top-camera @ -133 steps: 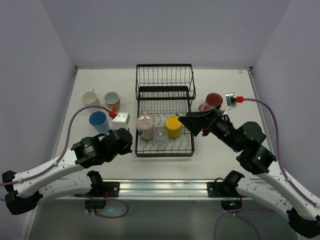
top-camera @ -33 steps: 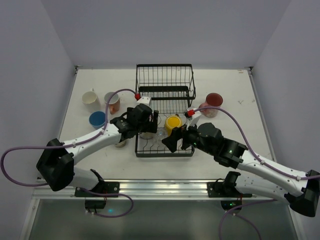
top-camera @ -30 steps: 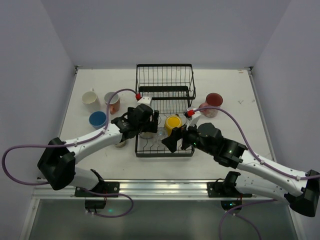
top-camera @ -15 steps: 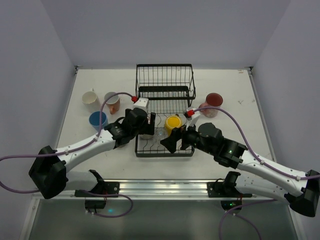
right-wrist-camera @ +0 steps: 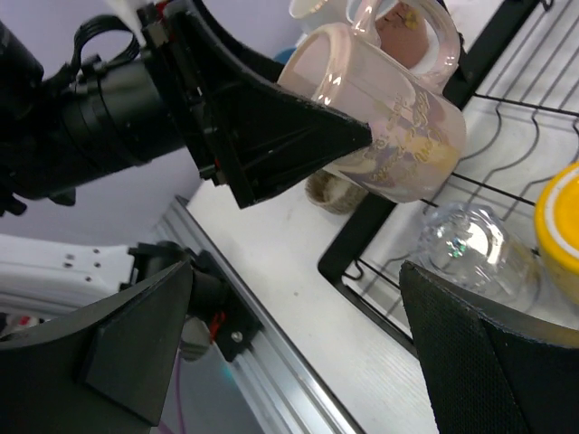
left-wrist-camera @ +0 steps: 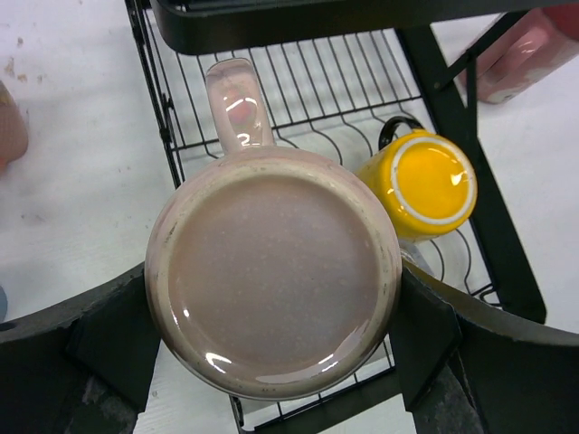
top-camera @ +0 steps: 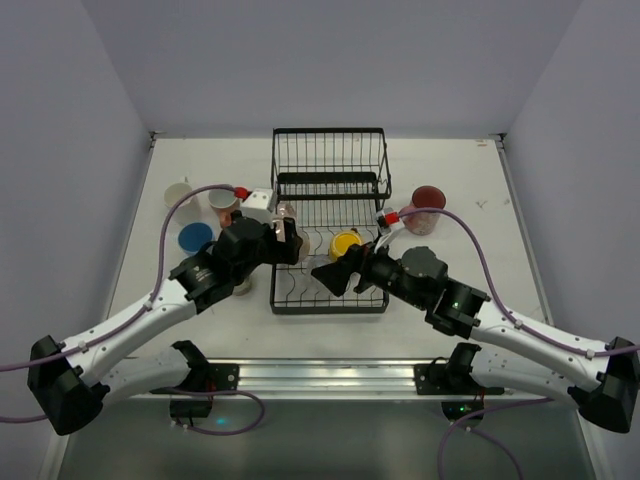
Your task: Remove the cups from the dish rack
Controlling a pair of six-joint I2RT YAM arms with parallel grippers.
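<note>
My right gripper should next grab the pink patterned mug by its rim, away from the handle (right-wrist-camera: 429, 178). The mug's bottom then stays free, so the mug can be set upright.
My left gripper (left-wrist-camera: 271, 312) is shut on the pink patterned mug (left-wrist-camera: 276, 280), one finger on each side of its body. The mug hangs bottom-up toward the wrist camera, over the left edge of the black dish rack (left-wrist-camera: 167, 117). From above, the mug (top-camera: 287, 215) and left gripper (top-camera: 283, 238) sit at the rack's (top-camera: 330, 165) left side. A yellow cup (top-camera: 345, 243) and a clear glass (right-wrist-camera: 470, 249) stay on the lower tier. My right gripper (top-camera: 345, 268) stands open over the rack's near part, holding nothing.
White (top-camera: 178, 192), salmon-pink (top-camera: 222, 200) and blue (top-camera: 195, 237) cups stand left of the rack. A pink cup, dark red inside (top-camera: 428, 198), stands to its right. A small grey-beige cup (right-wrist-camera: 339, 190) sits by the rack's near-left corner.
The left gripper closed on the pink patterned mug, lifted it off the lower tier and drew it left. The right gripper shifted slightly left over the rack, still open.
</note>
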